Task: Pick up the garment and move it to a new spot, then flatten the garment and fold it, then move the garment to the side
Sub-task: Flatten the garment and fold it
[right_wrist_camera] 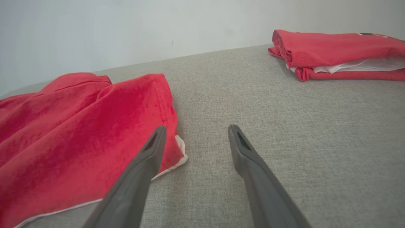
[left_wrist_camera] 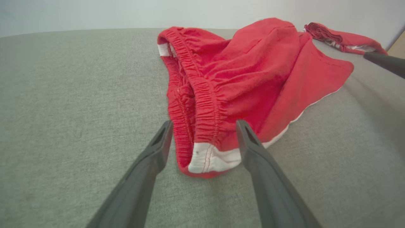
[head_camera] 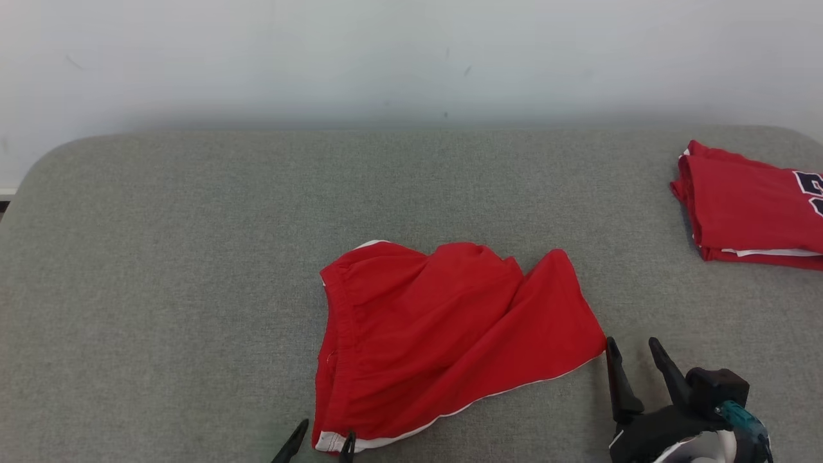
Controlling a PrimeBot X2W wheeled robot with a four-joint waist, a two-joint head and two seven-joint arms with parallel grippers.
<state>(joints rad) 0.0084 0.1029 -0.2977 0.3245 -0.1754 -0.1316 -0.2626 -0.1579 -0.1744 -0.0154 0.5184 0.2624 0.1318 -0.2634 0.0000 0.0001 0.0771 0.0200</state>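
Next, my left gripper pinches the white corner of the waistband (head_camera: pixel 332 441), which stands up in a fold while the red cloth (head_camera: pixel 455 316) lies slack.
The garment (head_camera: pixel 450 334) is red with thin white edge trim and lies rumpled on the middle of the grey surface (head_camera: pixel 161 257). In the left wrist view the garment (left_wrist_camera: pixel 240 72) shows a gathered elastic band and a white patch at its near corner. My left gripper (head_camera: pixel 326 432) is open, and its two fingers straddle that corner (left_wrist_camera: pixel 204 123). My right gripper (head_camera: pixel 633 342) is open just beside the garment's right corner. In the right wrist view my right gripper (right_wrist_camera: pixel 196 127) has its left finger over the edge of the garment (right_wrist_camera: pixel 79 133) and bare surface between the fingers.
A second red garment (head_camera: pixel 752 206), folded, with dark lettering and a white layer (right_wrist_camera: pixel 335 53), lies at the far right edge of the surface. A pale wall runs behind the surface. The surface's left half and back are bare grey fabric.
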